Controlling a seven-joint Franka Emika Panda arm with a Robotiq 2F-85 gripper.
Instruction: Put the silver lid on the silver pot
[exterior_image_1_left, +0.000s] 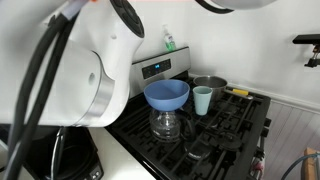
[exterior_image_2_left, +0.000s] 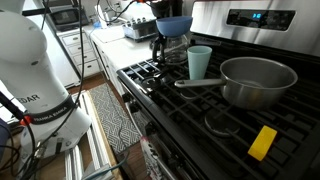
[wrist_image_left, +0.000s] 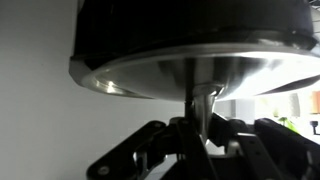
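The silver lid would rise, held by its raised handle.
In the wrist view the silver lid (wrist_image_left: 150, 72) fills the upper half, shiny and domed. My gripper (wrist_image_left: 203, 125) is shut on its small raised handle. The gripper and the lid do not show in either exterior view. The silver pot (exterior_image_2_left: 255, 80) stands on the black stove with its long handle pointing towards the pale teal cup (exterior_image_2_left: 199, 62). Its dark inside is open. The pot also shows in an exterior view (exterior_image_1_left: 208, 83), behind the cup (exterior_image_1_left: 203, 100).
A blue plastic bowl (exterior_image_2_left: 173, 23) sits on top of a clear glass carafe (exterior_image_2_left: 172, 46) on the stove; both also show in an exterior view (exterior_image_1_left: 167, 95). A yellow block (exterior_image_2_left: 263, 142) lies on the grates near the pot. The robot's white base (exterior_image_2_left: 59, 129) stands beside the stove.
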